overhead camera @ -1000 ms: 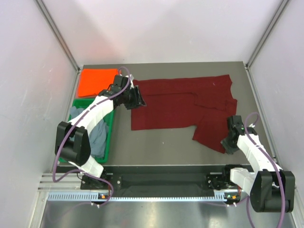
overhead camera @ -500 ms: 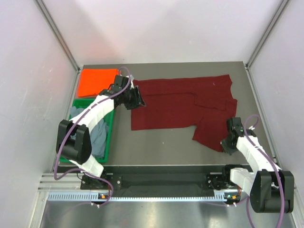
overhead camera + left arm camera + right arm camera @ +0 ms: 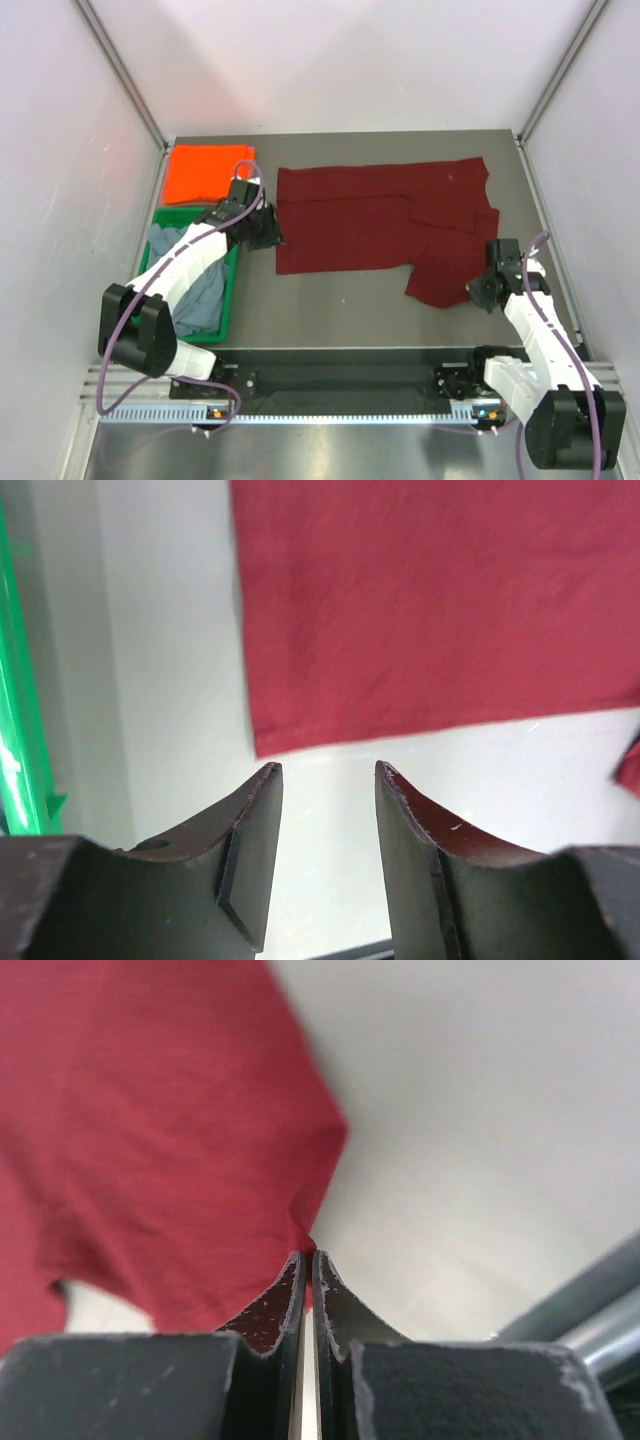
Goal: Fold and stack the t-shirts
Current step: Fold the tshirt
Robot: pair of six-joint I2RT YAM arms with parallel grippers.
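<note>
I need to grab the maroon t-shirt's near corner (image 3: 280, 270) beside the green tray (image 3: 232, 290) with my left gripper next. Both grippers will then fold the near side of the t-shirt over.
The dark maroon t-shirt (image 3: 380, 215) lies spread on the grey table, its lower right sleeve toward my right arm. It also shows in the left wrist view (image 3: 430, 600) and the right wrist view (image 3: 150, 1140). My right gripper (image 3: 477, 292) is shut on the edge of that sleeve, the cloth pinched between its fingertips (image 3: 306, 1256). My left gripper (image 3: 270, 237) is open and empty just off the shirt's lower left corner (image 3: 328, 770). The folded bright orange t-shirt (image 3: 203, 172) lies at the back left. The grey-blue t-shirt (image 3: 195, 285) lies crumpled in the green tray (image 3: 232, 290).
The green tray's rim shows at the left edge of the left wrist view (image 3: 20, 730). Grey walls enclose the table on three sides. The black rail (image 3: 340, 380) runs along the near edge between the arm bases.
My left gripper has drawn back from the shirt's upper left corner to its lower left, off the cloth. My right gripper has closed in on the sleeve edge.
</note>
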